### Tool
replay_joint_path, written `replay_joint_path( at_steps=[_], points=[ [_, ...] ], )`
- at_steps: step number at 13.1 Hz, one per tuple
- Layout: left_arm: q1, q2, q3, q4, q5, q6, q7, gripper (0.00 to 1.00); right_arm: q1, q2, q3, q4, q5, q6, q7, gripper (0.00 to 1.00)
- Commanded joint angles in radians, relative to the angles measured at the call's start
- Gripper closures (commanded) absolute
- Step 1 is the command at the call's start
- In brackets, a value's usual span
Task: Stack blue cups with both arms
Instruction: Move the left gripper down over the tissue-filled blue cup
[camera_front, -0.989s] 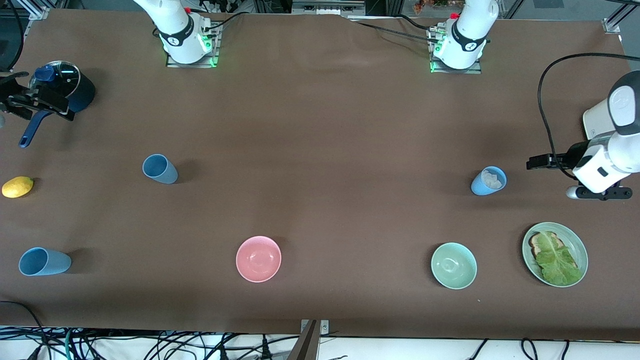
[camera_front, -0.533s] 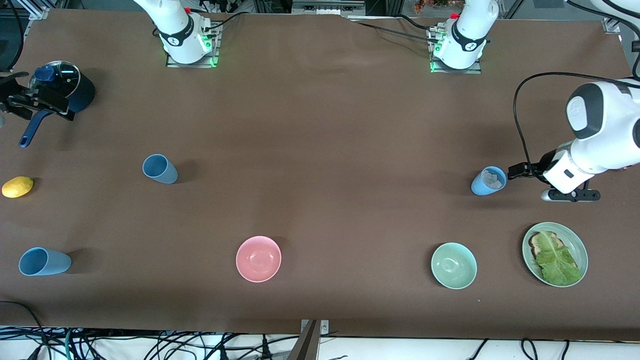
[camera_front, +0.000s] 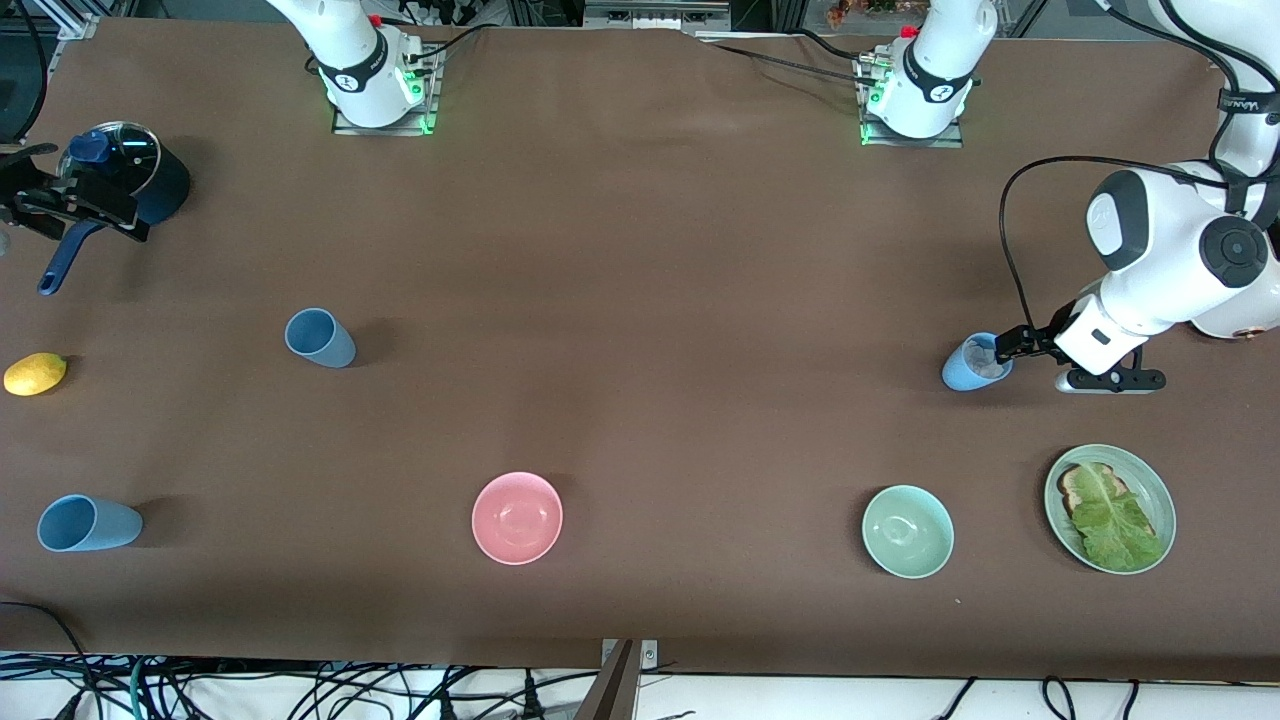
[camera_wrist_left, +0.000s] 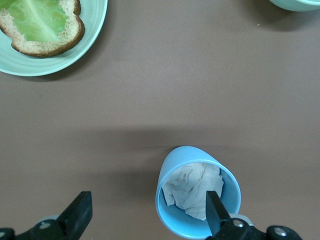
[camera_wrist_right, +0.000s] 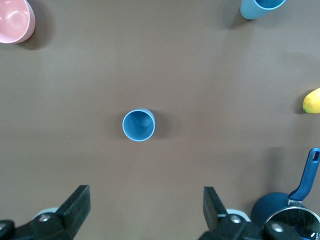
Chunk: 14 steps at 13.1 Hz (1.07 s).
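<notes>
My left gripper moves lower, before it closes on the cup, since the gripper's fingers stop above the cup's rim and white paper (camera_front: 981, 358).
Three blue cups stand on the brown table. One cup (camera_front: 975, 362) toward the left arm's end holds crumpled white paper (camera_wrist_left: 194, 187). My left gripper (camera_front: 1018, 345) is open at this cup (camera_wrist_left: 197, 195); one finger (camera_wrist_left: 216, 214) is over its mouth by the rim, the other finger (camera_wrist_left: 76, 217) is over bare table beside it. Two empty cups (camera_front: 320, 338) (camera_front: 88, 523) stand toward the right arm's end. My right gripper (camera_front: 70, 205) waits open and empty, high over the pot's handle; its wrist view shows both cups (camera_wrist_right: 138, 125) (camera_wrist_right: 260, 7).
A dark blue lidded pot (camera_front: 135, 175) and a lemon (camera_front: 35, 373) are at the right arm's end. A pink bowl (camera_front: 517, 517), a mint-green bowl (camera_front: 907, 531) and a green plate (camera_front: 1160, 490) with bread and lettuce lie nearer the front camera.
My left arm has come down toward the paper-filled cup, its gripper still open. The right arm has not moved.
</notes>
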Motion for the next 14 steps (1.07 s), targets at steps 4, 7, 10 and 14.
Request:
replay_joint_path(
  at_steps=[4, 7, 10, 14],
  points=[
    [-0.005, -0.038, 0.006, -0.098, -0.015, 0.106, 0.007, 0.0, -0.001, 0.012, -0.001, 0.03, 0.012, -0.02, -0.009, 0.0],
    [-0.007, -0.034, 0.004, -0.122, -0.015, 0.156, 0.008, 0.0, -0.001, 0.012, -0.001, 0.03, 0.013, -0.02, -0.009, 0.0],
    [-0.007, -0.02, 0.006, -0.13, -0.015, 0.191, 0.008, 0.0, -0.001, 0.012, -0.001, 0.03, 0.013, -0.02, -0.007, 0.0],
    [-0.007, 0.008, 0.004, -0.135, -0.015, 0.237, 0.008, 0.0, -0.001, 0.012, -0.001, 0.03, 0.012, -0.02, -0.009, 0.0]
  ],
)
